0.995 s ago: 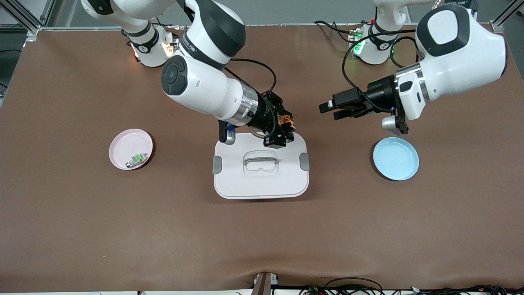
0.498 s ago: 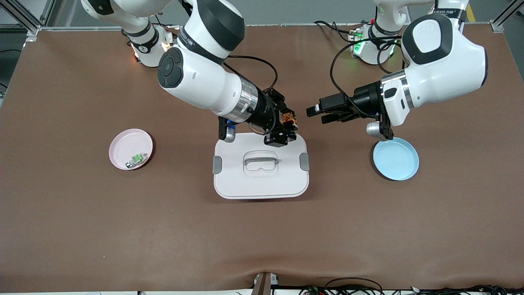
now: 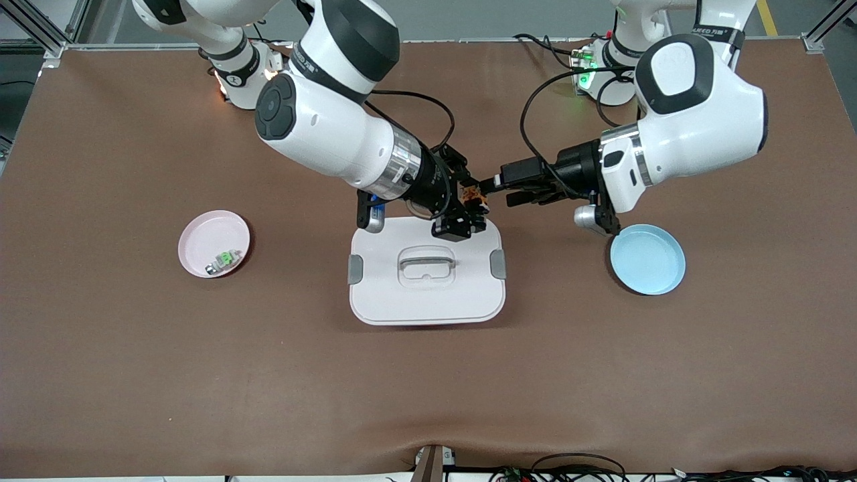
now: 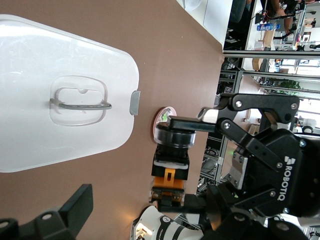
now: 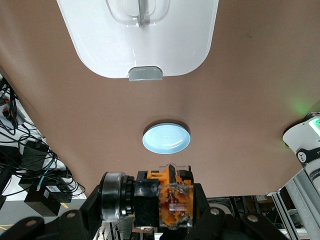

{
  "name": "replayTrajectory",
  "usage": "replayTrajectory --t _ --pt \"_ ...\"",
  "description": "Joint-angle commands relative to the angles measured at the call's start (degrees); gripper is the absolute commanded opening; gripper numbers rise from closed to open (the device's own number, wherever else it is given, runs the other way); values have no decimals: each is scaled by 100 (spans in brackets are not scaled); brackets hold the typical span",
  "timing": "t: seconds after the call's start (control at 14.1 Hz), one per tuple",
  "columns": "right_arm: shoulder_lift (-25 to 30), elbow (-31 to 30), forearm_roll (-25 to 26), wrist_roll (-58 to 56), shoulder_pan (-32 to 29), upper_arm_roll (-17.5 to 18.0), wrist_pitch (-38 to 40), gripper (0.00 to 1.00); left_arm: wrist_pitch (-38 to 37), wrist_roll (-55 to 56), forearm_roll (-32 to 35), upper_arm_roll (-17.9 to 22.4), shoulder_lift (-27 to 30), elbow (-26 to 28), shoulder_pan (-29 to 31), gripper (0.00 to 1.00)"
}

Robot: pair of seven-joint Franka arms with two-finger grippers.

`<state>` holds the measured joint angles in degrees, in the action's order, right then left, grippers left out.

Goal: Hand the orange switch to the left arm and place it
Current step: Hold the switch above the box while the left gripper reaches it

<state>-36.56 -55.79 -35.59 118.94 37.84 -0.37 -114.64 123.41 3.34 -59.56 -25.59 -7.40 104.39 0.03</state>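
Observation:
My right gripper's fingers cover both ends of the switch. My left gripper should next grab the orange switch by its orange middle section (image 3: 472,195) (image 4: 168,183).
My right gripper (image 3: 470,202) is shut on the orange switch (image 3: 473,195), a small black-and-orange part with a silver ring, seen close in the right wrist view (image 5: 165,201). It hangs in the air above the edge of the white box (image 3: 426,294) that faces the arms' bases. My left gripper (image 3: 503,189) is open and level with the switch, its fingertips right beside it. I cannot tell whether they touch. The left wrist view shows the switch (image 4: 171,167) clamped between the right gripper's two fingers, ahead of my own dark finger (image 4: 70,212).
A pink plate (image 3: 213,241) holding a small green switch (image 3: 226,260) sits toward the right arm's end. A blue plate (image 3: 648,260) lies toward the left arm's end, partly under the left wrist. The box lid has a grey handle (image 3: 426,262) and grey latches (image 3: 497,264).
The left arm has swung toward the right gripper, closing the gap until its open fingers reach the switch. The right arm has stayed almost still, holding the switch.

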Motion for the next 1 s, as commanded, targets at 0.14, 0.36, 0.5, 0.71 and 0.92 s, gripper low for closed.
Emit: replayTrajectory --t 0.14,0.36,0.5,0.71,0.92 --pt "-158 244 -80 262 -30 98 3 0 271 -71 -21 -34 -129 -112 -223 100" --pt "-158 244 -89 262 -83 159 4 0 377 -71 -12 -34 -183 -112 -267 100" --pt "-158 244 -89 262 -127 221 12 0 377 -80 -12 -34 -235 -121 -267 90" --pt "-158 244 -98 262 -136 221 12 0 377 -80 -3 -34 -244 -121 -258 43" --pt "-158 244 -98 262 -145 221 4 0 377 -71 -3 -34 -235 -156 -258 9"
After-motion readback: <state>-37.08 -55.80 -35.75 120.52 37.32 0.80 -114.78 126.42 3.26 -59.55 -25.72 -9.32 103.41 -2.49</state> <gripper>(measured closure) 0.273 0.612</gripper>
